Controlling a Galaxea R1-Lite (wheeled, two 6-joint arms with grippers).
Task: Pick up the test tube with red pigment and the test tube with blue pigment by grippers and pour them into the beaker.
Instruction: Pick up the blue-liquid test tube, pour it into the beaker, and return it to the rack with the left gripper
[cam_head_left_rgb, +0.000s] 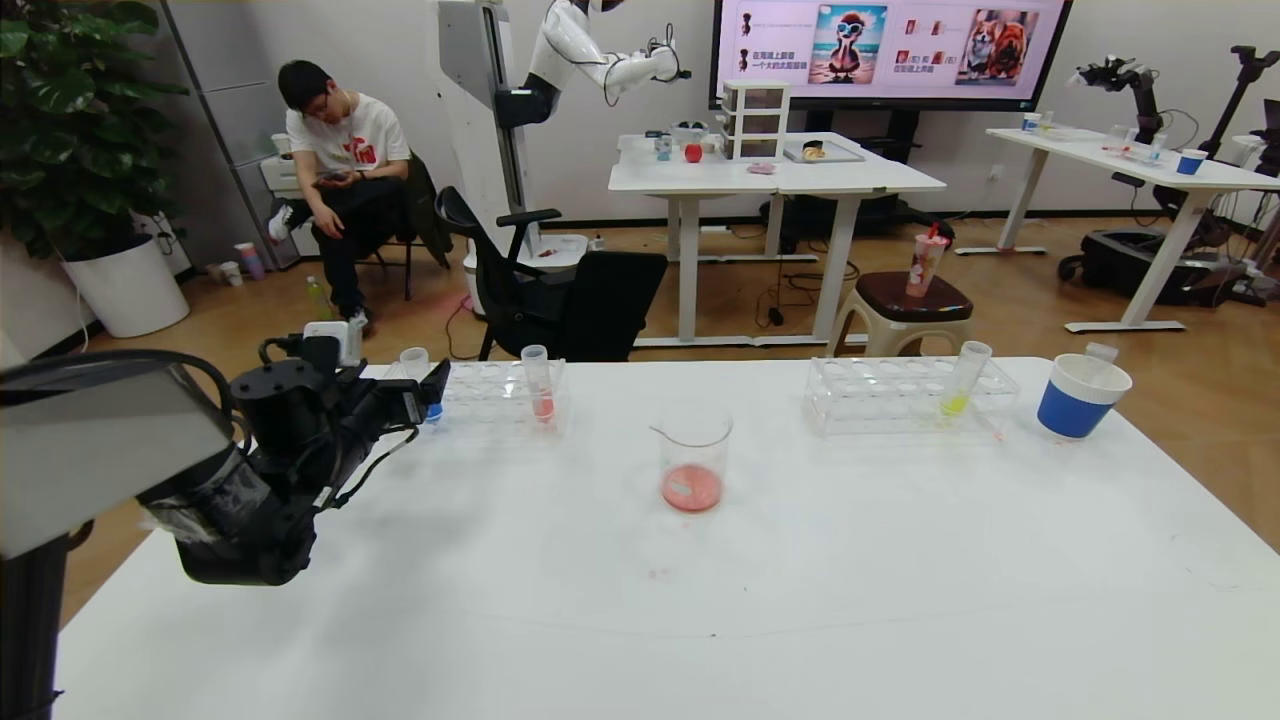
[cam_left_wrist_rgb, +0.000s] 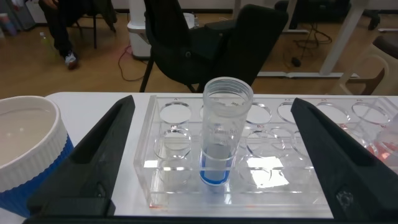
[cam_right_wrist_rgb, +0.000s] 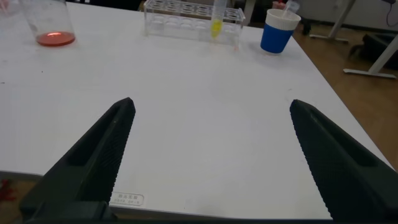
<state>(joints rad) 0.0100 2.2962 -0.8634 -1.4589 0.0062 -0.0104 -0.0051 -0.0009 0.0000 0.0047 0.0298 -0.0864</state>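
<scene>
The rack (cam_left_wrist_rgb: 180, 180) surrounds the lower half of the blue tube. To pour it, I should next grab the tube with my left gripper by its upper part below the threaded rim (cam_left_wrist_rgb: 225, 124).
The test tube with blue pigment (cam_left_wrist_rgb: 222, 140) stands upright in the near row of the clear left rack (cam_left_wrist_rgb: 280, 186). My left gripper (cam_left_wrist_rgb: 212, 104) is open, with one finger on each side of this tube and not touching it. In the head view the left gripper (cam_head_left_rgb: 428, 392) sits at the rack's left end and hides most of the blue tube (cam_head_left_rgb: 434, 411). The test tube with red pigment (cam_head_left_rgb: 540, 385) stands in the same rack, further right. The beaker (cam_head_left_rgb: 693, 458) stands mid-table with red liquid in its bottom. My right gripper (cam_right_wrist_rgb: 211, 106) is open and empty over bare table.
A blue-and-white paper cup (cam_left_wrist_rgb: 25, 155) stands close beside the left rack. A second clear rack (cam_head_left_rgb: 910, 395) at the back right holds a tube with yellow liquid (cam_head_left_rgb: 962, 385). Another blue-and-white cup (cam_head_left_rgb: 1080, 395) stands at the far right. Chairs stand beyond the table's far edge.
</scene>
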